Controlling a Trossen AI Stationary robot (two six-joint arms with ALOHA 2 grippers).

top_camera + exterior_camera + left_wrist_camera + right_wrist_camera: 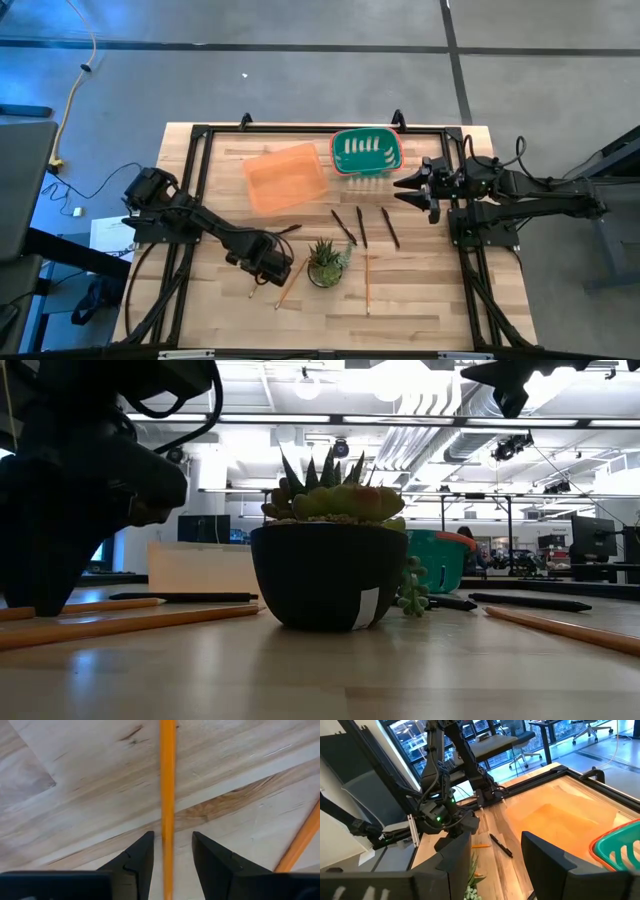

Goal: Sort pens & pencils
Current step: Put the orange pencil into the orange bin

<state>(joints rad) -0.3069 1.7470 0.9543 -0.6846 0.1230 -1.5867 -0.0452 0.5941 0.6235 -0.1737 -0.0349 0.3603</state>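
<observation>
My left fingers straddle the orange pencil's body (168, 827) but not deeply enough; closing now would grip it too shallowly, and it would slip out.
My left gripper (172, 836) (268, 268) is open and points down at the table near its near edge, left of the potted plant. A thin orange pencil (167, 795) lies flat on the wood and runs between its two fingers, which stand on either side without touching. A second pencil (301, 841) (290, 283) lies close by, and a third (367, 285) lies right of the plant. Three dark pens (361, 227) lie side by side mid-table, and another pen (289, 230) lies beside the left arm. My right gripper (495, 865) (410, 185) is open and hovers by the green basket.
A potted succulent (325, 265) (325, 575) stands just right of my left gripper. An orange tray (285, 177) and a green basket (366, 150) sit at the table's far side. A black frame (190, 180) borders the wooden top.
</observation>
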